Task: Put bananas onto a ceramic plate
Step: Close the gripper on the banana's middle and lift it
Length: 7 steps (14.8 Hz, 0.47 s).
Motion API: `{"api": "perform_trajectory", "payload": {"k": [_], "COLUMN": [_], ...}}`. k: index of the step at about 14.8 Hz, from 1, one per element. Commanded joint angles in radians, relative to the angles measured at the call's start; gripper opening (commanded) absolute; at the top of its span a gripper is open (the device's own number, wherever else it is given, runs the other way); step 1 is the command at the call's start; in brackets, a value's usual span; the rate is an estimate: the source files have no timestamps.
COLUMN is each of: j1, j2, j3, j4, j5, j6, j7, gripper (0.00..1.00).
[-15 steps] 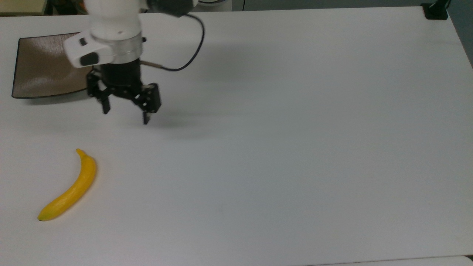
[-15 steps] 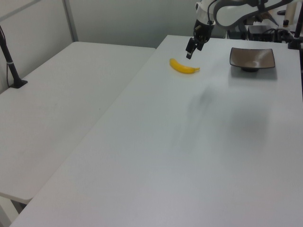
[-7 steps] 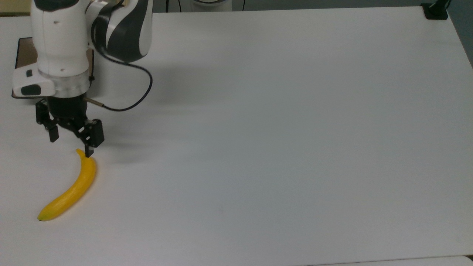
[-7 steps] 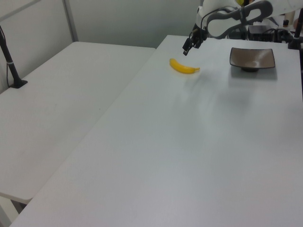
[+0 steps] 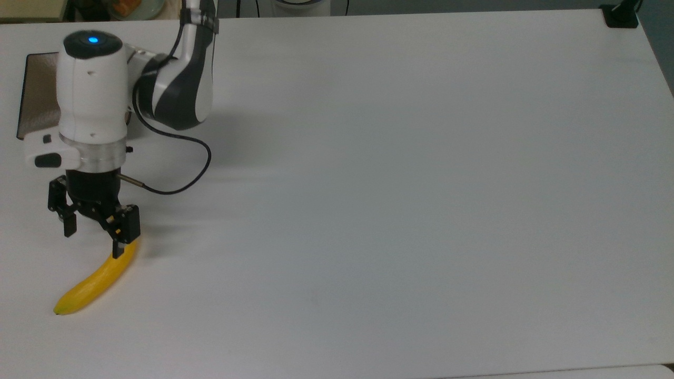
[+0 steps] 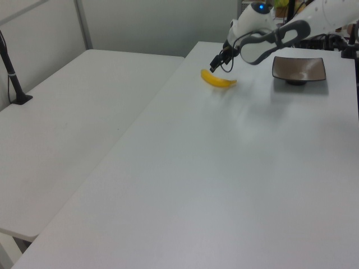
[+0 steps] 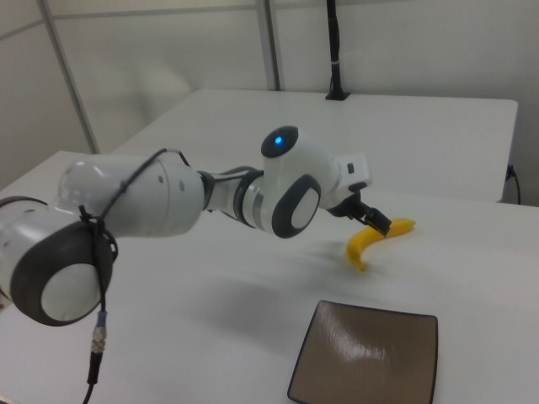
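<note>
The banana needs to go on the plate (image 6: pixel 299 68), so I should next grab it with my gripper around the middle of its curved body (image 6: pixel 217 81).
The yellow banana (image 5: pixel 97 281) lies on the white table near the top view's lower left; it also shows in the left view (image 6: pixel 220 80) and the right view (image 7: pixel 370 240). My gripper (image 5: pixel 92 243) hangs open just above the banana's stem end, covering the stem in the top view. One finger (image 5: pixel 118 247) overlaps the fruit and the other stands off to the top view's left. Nothing is held. The square brown plate (image 5: pixel 36 92) sits behind the arm, partly hidden by the wrist. In the left view the plate (image 6: pixel 299 68) is empty, as it is in the right view (image 7: pixel 366 353).
A pale round dish with orange contents (image 5: pixel 129 6) sits beyond the table's far edge. A black clamp (image 5: pixel 621 16) stands at the top view's upper right corner. A second white table (image 6: pixel 73 123) with a black post (image 6: pixel 14 78) adjoins in the left view.
The arm has swung from beside the plate towards the top view's lower left and come down over the banana's stem end. The fingers stayed open. The banana has not moved.
</note>
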Motion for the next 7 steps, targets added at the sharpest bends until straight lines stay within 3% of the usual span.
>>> {"api": "perform_trajectory", "payload": {"k": [1, 7], "j1": [0.001, 0.009], "j2": [0.068, 0.111], "j3": [0.005, 0.005], "j4": [0.065, 0.074], "j5": [-0.005, -0.005], "j6": [0.03, 0.099], "j7": [0.034, 0.079], "gripper": [1.0, 1.0]}}
